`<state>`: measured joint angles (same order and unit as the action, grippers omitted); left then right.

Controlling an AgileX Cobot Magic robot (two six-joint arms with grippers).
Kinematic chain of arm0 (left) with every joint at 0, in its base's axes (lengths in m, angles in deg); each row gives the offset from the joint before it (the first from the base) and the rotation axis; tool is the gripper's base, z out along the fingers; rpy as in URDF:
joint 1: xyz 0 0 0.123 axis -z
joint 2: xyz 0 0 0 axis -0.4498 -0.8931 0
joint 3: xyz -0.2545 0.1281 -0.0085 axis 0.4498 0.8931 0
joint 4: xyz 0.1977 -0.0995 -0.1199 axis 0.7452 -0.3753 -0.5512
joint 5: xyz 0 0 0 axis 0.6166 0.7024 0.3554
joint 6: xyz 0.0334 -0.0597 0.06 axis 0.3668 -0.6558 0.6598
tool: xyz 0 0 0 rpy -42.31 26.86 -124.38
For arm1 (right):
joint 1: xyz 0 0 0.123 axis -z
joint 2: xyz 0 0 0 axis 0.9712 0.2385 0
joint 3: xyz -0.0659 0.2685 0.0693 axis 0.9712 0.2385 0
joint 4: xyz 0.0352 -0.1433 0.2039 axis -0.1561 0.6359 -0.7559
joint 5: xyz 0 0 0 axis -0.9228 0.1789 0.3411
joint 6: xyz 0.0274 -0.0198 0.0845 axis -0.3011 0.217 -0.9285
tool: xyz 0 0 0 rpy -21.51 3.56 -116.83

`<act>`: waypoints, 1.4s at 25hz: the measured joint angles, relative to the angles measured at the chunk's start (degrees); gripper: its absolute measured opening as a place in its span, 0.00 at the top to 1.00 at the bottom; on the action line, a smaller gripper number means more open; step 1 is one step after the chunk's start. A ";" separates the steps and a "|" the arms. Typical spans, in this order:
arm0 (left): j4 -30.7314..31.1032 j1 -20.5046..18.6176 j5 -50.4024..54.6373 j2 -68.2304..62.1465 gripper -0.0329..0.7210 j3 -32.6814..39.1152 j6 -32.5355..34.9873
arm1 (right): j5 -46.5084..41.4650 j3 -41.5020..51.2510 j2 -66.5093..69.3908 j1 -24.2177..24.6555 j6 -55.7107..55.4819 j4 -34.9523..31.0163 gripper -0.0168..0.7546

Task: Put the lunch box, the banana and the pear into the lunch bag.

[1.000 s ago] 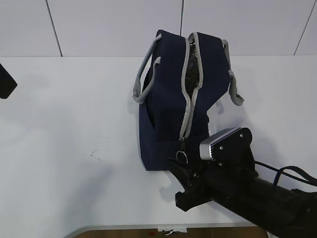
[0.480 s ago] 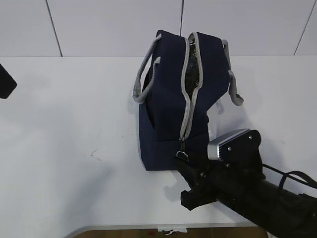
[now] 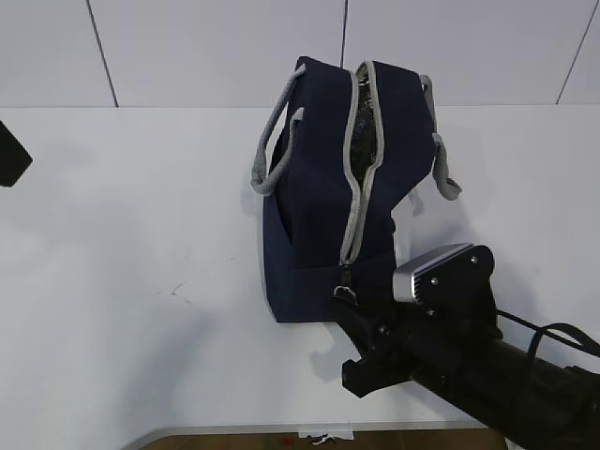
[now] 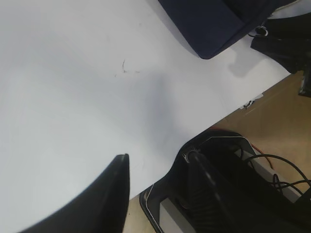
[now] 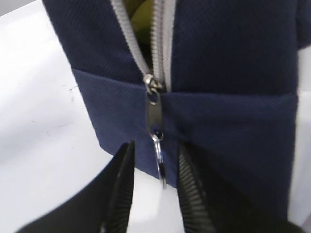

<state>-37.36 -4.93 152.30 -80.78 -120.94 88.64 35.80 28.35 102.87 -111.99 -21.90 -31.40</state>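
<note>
The zipper should be grabbed next by its ring pull [image 3: 345, 293] with my right gripper, to zip the lunch bag [image 3: 319, 187] closed over what's packed.
The navy lunch bag [image 3: 319, 187] stands on the white table [image 3: 141, 234], its grey zipper [image 3: 361, 178] parted along most of the top. Its ring pull [image 3: 345, 293] hangs at the near end. My right gripper [image 3: 349, 314] is at that end, open. In the right wrist view the ring pull [image 5: 160, 167] dangles between the fingers of the right gripper [image 5: 155, 145], touching neither. Something yellow [image 5: 141, 14] shows through the zip gap; I cannot tell which fruit it is. The lunch box, banana and pear are otherwise hidden. My left gripper [image 4: 155, 170] is open and empty over the table's front edge, far left of the lunch bag [image 4: 209, 24].
Grey strap handles [image 3: 272, 150] droop on both sides of the bag. The table's front edge [image 3: 281, 427] runs just below my right arm. The dark robot base [image 4: 228, 204] and cables sit beneath that edge. A tiled wall [image 3: 225, 47] stands behind the table.
My right gripper has shifted slightly right at the bag's near end and its jaws have narrowed a little around the ring pull. The bag and left arm have not moved.
</note>
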 joint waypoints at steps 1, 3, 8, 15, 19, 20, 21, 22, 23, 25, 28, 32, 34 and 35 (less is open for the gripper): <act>0.00 0.00 0.00 0.00 0.55 0.00 0.00 | 0.00 0.00 0.00 0.00 0.00 0.00 0.66; 0.00 0.00 0.00 0.00 0.55 0.00 0.00 | 0.00 0.00 0.00 0.00 0.00 0.00 0.66; 0.00 0.00 0.00 0.00 0.55 0.00 0.00 | 0.00 0.00 0.00 0.00 0.00 0.00 0.66; -0.12 0.00 0.00 0.00 0.55 0.00 0.00 | 0.00 0.00 0.00 0.00 -0.11 0.00 0.66; -0.12 0.00 0.00 0.00 0.55 0.00 0.00 | 0.00 0.00 0.00 0.00 -0.47 0.00 0.66; -0.12 0.00 0.00 0.00 0.55 0.00 0.00 | 0.00 0.00 0.00 0.00 -0.47 0.00 0.67; -0.12 0.00 0.00 0.00 0.55 0.00 0.00 | 0.00 0.00 0.00 0.00 -0.47 0.00 0.69; -0.12 0.00 0.00 0.00 0.55 0.00 0.00 | 0.00 0.00 0.00 0.00 -0.47 0.00 0.71; -0.12 0.00 0.00 0.00 0.55 0.00 0.00 | 0.00 0.00 0.00 0.00 -0.60 0.00 0.74; -0.12 0.00 0.00 0.00 0.55 0.00 0.00 | 0.00 0.00 0.00 0.00 -0.60 0.00 0.80; -0.12 0.00 0.00 0.00 0.55 0.00 0.00 | -0.11 0.00 0.00 0.00 -0.60 0.00 0.84; -0.12 0.00 0.00 0.00 0.55 0.00 0.00 | -0.24 0.00 0.00 0.00 -0.60 0.00 0.85; -0.12 0.00 0.00 0.00 0.55 0.00 0.00 | -0.33 0.00 0.02 0.00 -0.60 0.00 0.85; -0.12 0.00 0.00 0.00 0.55 0.00 0.00 | -0.33 0.00 0.02 0.00 -0.60 0.00 0.85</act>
<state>-37.48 -4.93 152.30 -80.78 -120.94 88.64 35.47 28.35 102.89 -111.99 -22.50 -31.40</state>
